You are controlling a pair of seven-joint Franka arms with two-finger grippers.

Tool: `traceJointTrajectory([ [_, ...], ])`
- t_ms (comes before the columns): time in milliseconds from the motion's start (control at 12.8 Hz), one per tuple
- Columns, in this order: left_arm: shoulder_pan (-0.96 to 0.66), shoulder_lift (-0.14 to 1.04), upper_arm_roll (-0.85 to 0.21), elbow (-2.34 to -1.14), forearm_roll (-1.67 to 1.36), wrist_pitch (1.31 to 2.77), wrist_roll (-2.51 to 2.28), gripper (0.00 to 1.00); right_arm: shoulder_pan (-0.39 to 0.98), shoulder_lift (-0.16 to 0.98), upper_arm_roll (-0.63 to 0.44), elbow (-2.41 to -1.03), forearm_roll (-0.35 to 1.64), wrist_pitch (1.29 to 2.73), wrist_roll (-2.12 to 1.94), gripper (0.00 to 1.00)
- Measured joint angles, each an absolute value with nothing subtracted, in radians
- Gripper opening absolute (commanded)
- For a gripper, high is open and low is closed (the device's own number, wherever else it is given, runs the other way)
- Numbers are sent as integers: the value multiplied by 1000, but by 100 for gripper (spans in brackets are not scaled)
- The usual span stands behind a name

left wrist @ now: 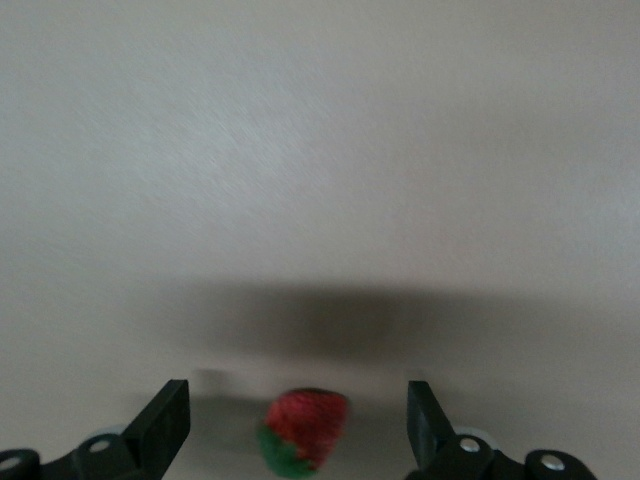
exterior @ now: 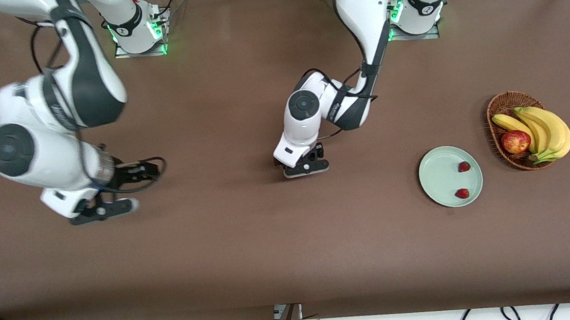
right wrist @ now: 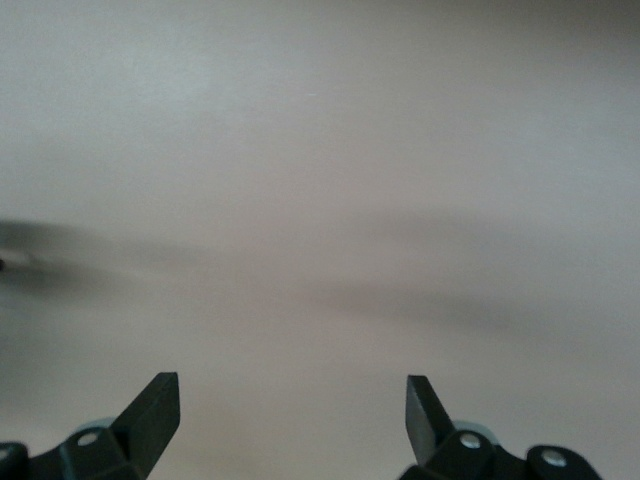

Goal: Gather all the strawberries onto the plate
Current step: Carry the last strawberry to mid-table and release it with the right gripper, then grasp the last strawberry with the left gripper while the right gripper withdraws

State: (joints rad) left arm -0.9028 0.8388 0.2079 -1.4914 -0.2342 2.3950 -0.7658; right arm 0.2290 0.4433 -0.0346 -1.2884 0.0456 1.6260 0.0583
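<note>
My left gripper grabs the last strawberry by its red body next, for the plate.
Two small red strawberries lie in the pale green plate, toward the left arm's end of the table. In the left wrist view a third strawberry with a green cap lies on the table. My left gripper is low over the middle of the table and open. Its fingers stand on either side of that berry with a gap on each side. In the front view the hand hides this berry. My right gripper hangs open over bare table near the right arm's end, holding nothing.
A brown wicker basket with bananas and a red-yellow apple stands beside the plate, closer to the table's end. Cables run along the table's front edge.
</note>
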Motion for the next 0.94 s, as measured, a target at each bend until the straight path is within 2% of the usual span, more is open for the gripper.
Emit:
traceJointTrajectory([
  [78, -907, 850, 208, -1484, -234, 2396, -772, 81, 198, 399, -34, -1289, 46, 1564, 57, 100],
  [234, -908, 855, 209, -1480, -234, 2396, -772, 55, 153, 306, -33, -1299, 46, 1447, 56, 100],
  [390, -912, 855, 208, -1475, -234, 2396, -772, 32, 116, 226, -29, -1354, 45, 1427, 56, 100],
  [545, -915, 856, 208, -1475, -234, 2396, -772, 3, 91, 167, -26, -1420, 13, 1432, 56, 100],
  [623, -915, 856, 211, -1472, -234, 2395, -772, 0, 84, 145, -24, -1442, -5, 1438, 56, 100],
  [779, -913, 854, 214, -1471, -234, 2390, -773, 0, 62, 112, -17, -1458, -17, 1448, 56, 100],
  [935, -894, 819, 223, -1469, -234, 2320, -761, 0, 37, 87, 0, -1459, -18, 1448, 56, 100],
])
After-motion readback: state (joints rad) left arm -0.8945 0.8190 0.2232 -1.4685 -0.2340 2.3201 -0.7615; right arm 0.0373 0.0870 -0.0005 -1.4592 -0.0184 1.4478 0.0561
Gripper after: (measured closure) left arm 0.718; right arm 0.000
